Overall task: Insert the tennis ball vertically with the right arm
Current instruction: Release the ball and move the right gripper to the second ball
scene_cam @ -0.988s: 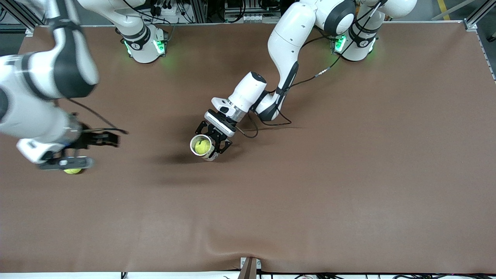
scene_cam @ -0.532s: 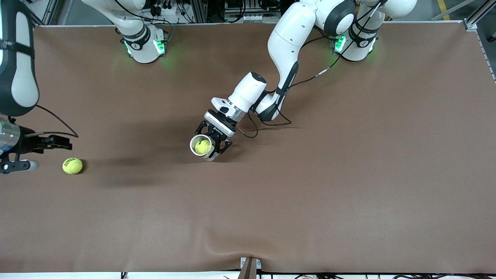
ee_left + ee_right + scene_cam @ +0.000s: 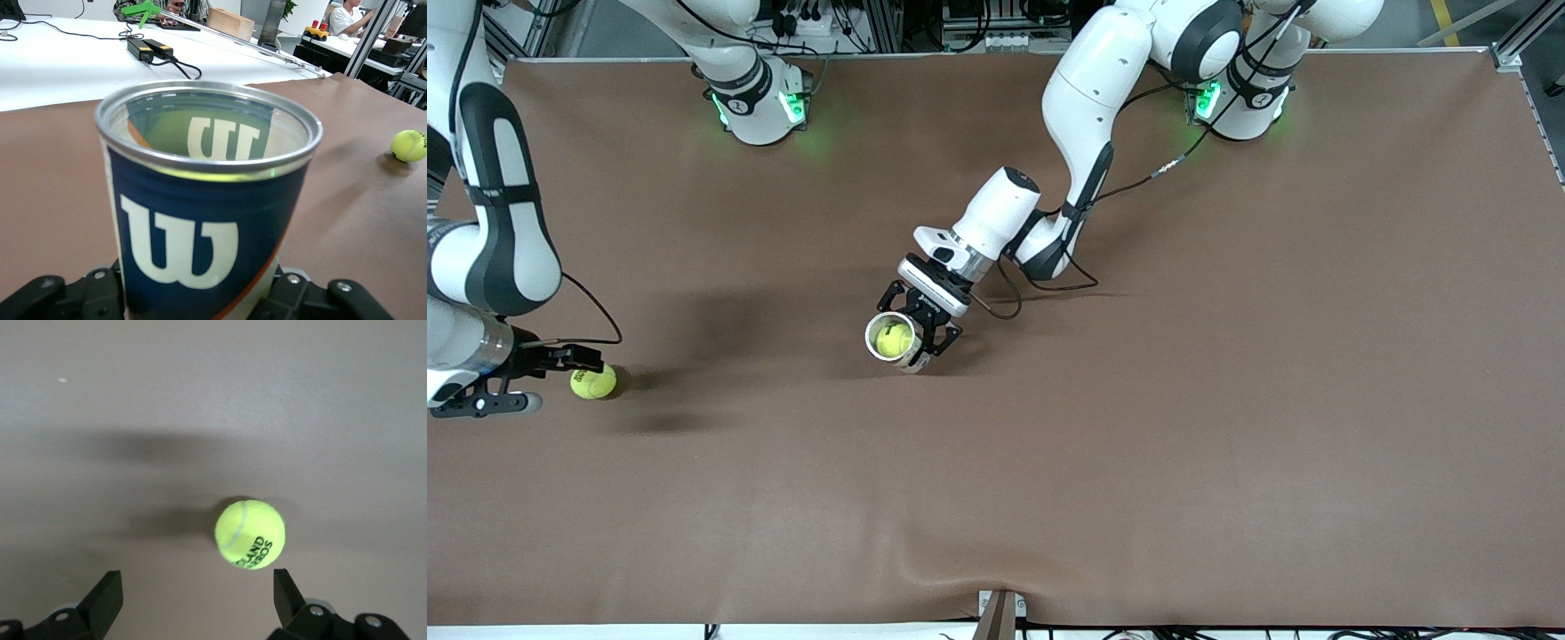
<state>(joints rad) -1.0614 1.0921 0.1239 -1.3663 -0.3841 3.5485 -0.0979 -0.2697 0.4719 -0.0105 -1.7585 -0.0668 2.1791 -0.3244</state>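
Observation:
I should next grab the loose tennis ball by its fuzzy round sides with my right gripper. Then I can insert it vertically into the can (image 3: 911, 359).
A yellow tennis ball (image 3: 593, 382) (image 3: 251, 535) lies on the brown table near the right arm's end. My right gripper (image 3: 562, 380) (image 3: 195, 581) is open, low over the table. The ball sits just ahead of its fingertips (image 3: 281, 580), closer to one finger than the other. At the table's middle, my left gripper (image 3: 917, 322) (image 3: 200, 301) is shut on a blue can (image 3: 911, 359) (image 3: 200, 220) marked with a white W. The can stands upright, mouth up, with a second tennis ball (image 3: 892, 338) inside. The loose ball (image 3: 408, 145) also shows in the left wrist view.
The table's edge (image 3: 445, 498) runs close to my right gripper at the right arm's end. A black cable (image 3: 996, 307) loops on the table beside the left wrist. A clamp (image 3: 1000, 613) sits at the table edge nearest the front camera.
My right arm swung off the loose ball toward its end of the table, then came down low beside it. The ball, the can and my left arm stayed put.

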